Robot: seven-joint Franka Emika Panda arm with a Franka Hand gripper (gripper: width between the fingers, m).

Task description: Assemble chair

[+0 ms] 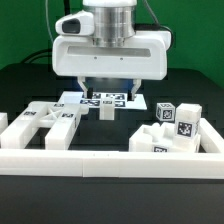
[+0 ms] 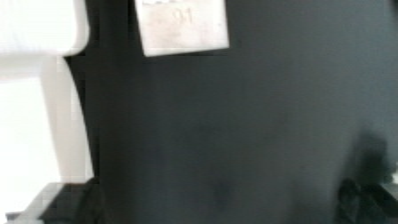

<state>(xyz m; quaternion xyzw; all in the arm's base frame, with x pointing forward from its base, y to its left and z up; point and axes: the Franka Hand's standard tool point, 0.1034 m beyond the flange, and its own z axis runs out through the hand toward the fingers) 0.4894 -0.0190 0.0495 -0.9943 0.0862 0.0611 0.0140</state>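
Observation:
The small white block lies ahead of my gripper's fingertips over black table, so my gripper should lower about 4 cm and move about 4 cm across toward the block first, and only then close on it.
The chair parts lie in two groups behind the front rail. Flat cut-out pieces (image 1: 45, 122) are at the exterior view's left, and cube-ended tagged blocks (image 1: 175, 125) are at its right. A small white block (image 1: 107, 113) stands between them, just in front of the marker board (image 1: 105, 100). My gripper (image 1: 108, 90) hangs over the marker board with its fingers spread wide and nothing between them. In the wrist view the gripper (image 2: 217, 208) shows dark fingertips (image 2: 59, 205) over black table, with a white piece along the left edge. A white tagged piece (image 2: 183, 25) lies ahead of it.
A long plain white border rail (image 1: 110, 160) runs across the front. In the wrist view a white edge (image 2: 36, 90) lies beside the dark table. The table surface is black.

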